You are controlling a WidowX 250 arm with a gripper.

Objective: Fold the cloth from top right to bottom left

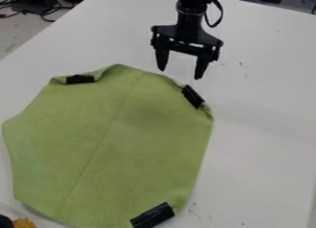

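My gripper grabs the green cloth by its bunched edge beside the black strip next, then folds the cloth (123,139) over onto itself.
The gripper (179,72) hangs at the upper middle, its two fingers spread wide and nothing between them. It is just beyond the upper right edge of the green cloth (123,139), which lies mostly flat over the left and centre of the table. Black clips or tape pieces sit on the cloth's edge: one at the top left (80,79), one at the upper right (192,96), and one at the bottom right (152,216). A faint crease runs diagonally down the cloth, and its edge is bunched at the top left and upper right.
The white table (265,130) extends around the cloth, with small dark marks on its surface. An orange object (25,223) with something black beside it is in the bottom left corner. Cables (46,12) lie beyond the table's edge at the top left.
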